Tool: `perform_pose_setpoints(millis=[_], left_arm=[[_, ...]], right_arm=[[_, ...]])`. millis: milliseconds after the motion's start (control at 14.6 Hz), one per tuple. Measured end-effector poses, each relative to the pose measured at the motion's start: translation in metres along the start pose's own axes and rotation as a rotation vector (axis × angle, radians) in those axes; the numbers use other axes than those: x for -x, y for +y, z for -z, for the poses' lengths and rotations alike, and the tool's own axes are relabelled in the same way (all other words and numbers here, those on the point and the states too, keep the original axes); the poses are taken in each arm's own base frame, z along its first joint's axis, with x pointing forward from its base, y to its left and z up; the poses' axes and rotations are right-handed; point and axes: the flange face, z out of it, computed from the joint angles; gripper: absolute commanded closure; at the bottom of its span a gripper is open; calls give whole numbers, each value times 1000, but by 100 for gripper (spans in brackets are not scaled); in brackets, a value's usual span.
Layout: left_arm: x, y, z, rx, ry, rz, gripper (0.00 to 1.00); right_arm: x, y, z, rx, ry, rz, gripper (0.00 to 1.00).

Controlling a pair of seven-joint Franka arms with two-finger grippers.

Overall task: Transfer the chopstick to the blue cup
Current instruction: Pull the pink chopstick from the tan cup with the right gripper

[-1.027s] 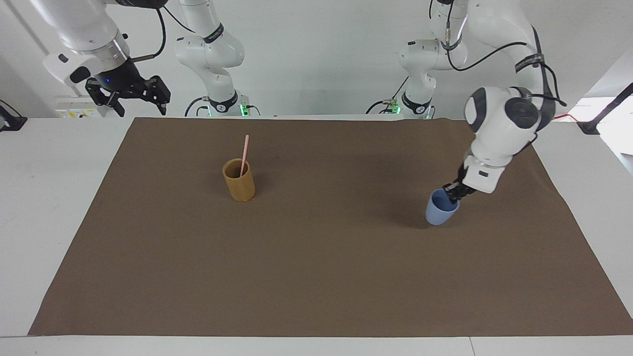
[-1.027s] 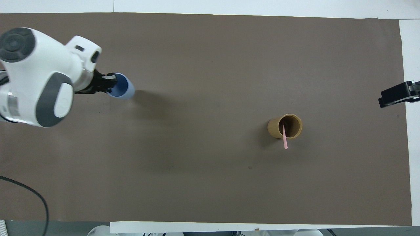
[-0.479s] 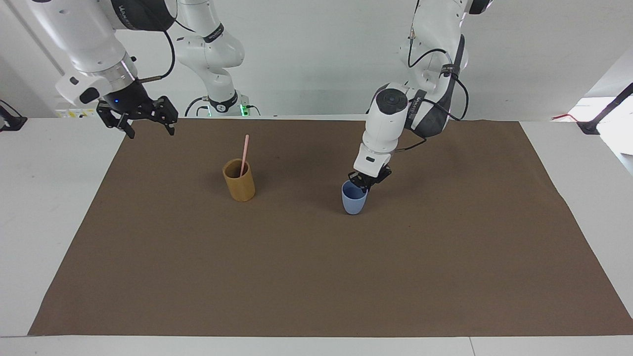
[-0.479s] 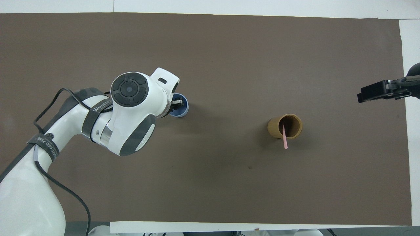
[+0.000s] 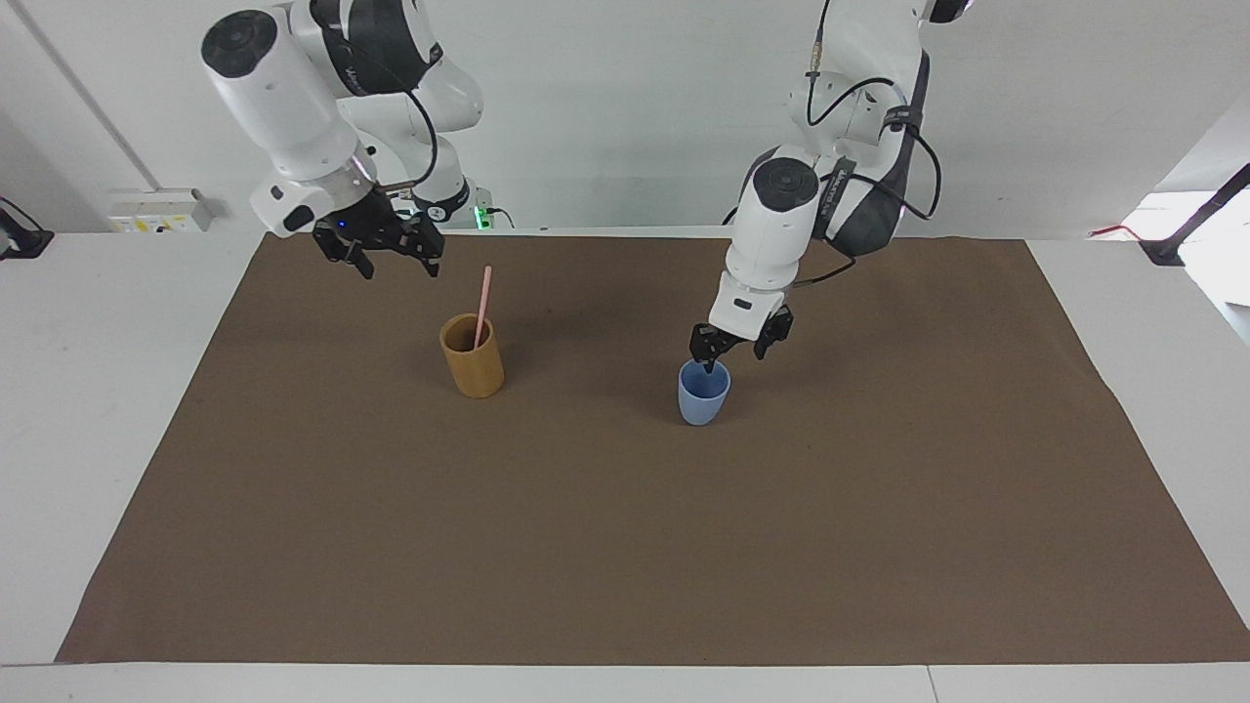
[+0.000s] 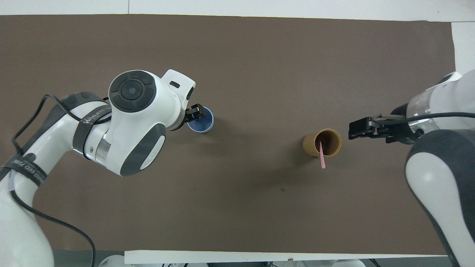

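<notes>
The tan cup (image 6: pixel 313 143) surrounds the lower part of the chopstick. My right gripper will next grab the chopstick by its upper end (image 6: pixel 323 162), which sticks out past the tan cup's rim.
The blue cup (image 5: pixel 703 392) stands upright near the middle of the brown mat; it also shows in the overhead view (image 6: pixel 200 120). My left gripper (image 5: pixel 734 350) is open just above the cup's rim, on the side toward the left arm's end, with one fingertip at the rim; it also shows in the overhead view (image 6: pixel 196 114). The pale pink chopstick (image 5: pixel 481 308) leans in the tan cup (image 5: pixel 473 356), toward the robots; both show from overhead, the chopstick (image 6: pixel 322 155) and the tan cup (image 6: pixel 322 142). My right gripper (image 5: pixel 389 256) is open and empty in the air beside the tan cup (image 6: pixel 358 129).
The brown mat (image 5: pixel 625 547) covers most of the white table. Only the two cups stand on it. A black clamp (image 5: pixel 1172 249) sits at the table's edge by the left arm's end.
My left gripper has opened, let go of the blue cup and risen slightly; the cup stays upright. My right gripper has moved in from the mat's edge toward the tan cup.
</notes>
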Motion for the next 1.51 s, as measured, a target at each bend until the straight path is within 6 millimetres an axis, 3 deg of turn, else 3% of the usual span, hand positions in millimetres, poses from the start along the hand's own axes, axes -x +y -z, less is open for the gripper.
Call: perform_pose_setpoints(millis=[205,411,548,616,890,1027,1233,1507], left_arm=[[-36,-87,61,-13,6,81,0],[-74,-196,117,-19,7,0,0],[-91,-241,138,-18,8,-141,0],[-96,-253,142,-17,11,-178,0],[-106,-256,141,-16,8,-212,0],[-119,-259,142,-15,-2,-210,0],[-141,-252,146,-13,-27,-218,0],[-143,-248,146,-16,-52,-227,0]], right_arm=[[-17,-11,-42,-47,-108,-88,0],[-27,-10,-77,-32,-191,-138,7],[-23,-7,-93,-16,-234,-149,12],[-21,-6,-99,-15,-247,-152,15],[-13,-18,-105,-23,-274,-136,28],[-8,-29,-107,-15,-281,-115,34],[-5,-30,-108,-8,-297,-111,41],[-4,-27,-108,-7,-306,-115,70]])
